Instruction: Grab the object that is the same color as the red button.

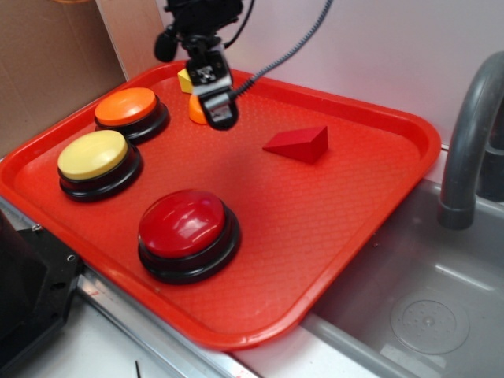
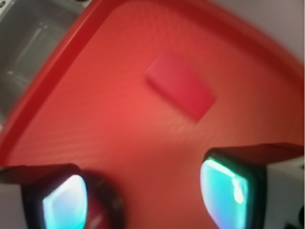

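The red wedge block slopes down to a thin tip, so my gripper should next grab it by the flat sides at its thick end.
The small red wedge block lies on the red tray, right of centre toward the back. In the wrist view the red wedge block lies ahead of the fingers, blurred. The large red domed button on a black base stands at the tray's front; its edge shows by the left finger. My gripper hangs above the tray's back, left of the wedge and apart from it. In the wrist view my gripper has its jaws wide apart with nothing between them.
An orange-topped button and a yellow-topped button stand on the tray's left. A yellow block and an orange piece sit behind the gripper. A steel sink and grey faucet are on the right.
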Available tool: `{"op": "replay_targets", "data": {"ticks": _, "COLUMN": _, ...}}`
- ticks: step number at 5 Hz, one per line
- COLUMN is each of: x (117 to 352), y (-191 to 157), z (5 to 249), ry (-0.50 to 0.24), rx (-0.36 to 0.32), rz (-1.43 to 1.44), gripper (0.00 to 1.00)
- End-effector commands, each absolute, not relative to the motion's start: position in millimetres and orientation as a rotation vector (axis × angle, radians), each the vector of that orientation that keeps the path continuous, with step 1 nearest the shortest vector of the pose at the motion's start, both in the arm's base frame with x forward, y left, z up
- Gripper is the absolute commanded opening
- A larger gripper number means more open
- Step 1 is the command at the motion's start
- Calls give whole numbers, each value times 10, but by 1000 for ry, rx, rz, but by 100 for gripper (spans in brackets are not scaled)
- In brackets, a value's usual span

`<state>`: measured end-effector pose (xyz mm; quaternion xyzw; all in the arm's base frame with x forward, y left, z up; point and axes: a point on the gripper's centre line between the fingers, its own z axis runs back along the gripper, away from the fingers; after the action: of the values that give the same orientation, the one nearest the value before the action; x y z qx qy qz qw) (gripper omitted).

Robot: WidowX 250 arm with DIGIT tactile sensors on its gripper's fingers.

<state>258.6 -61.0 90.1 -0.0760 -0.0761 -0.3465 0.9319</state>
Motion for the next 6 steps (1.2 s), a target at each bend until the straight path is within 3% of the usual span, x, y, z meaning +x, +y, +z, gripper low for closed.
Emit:
{"op": "replay_targets", "data": {"ticks": 1, "x": 2743, "y": -687, "z": 909, "ry": -416, "rx": -127, "rz": -911, "gripper": 100}}
{"op": "replay_targets", "data": {"ticks": 3, "x": 3117, "y": -852, "z": 684, "ry": -386, "rx": -101, "rz": -957, "gripper": 100}}
{"op": "replay_targets", "data": {"ticks": 6, "x": 3233, "y": -1046, "z": 480, "ry": -345, "rx": -56, "rz": -1043, "gripper": 100}}
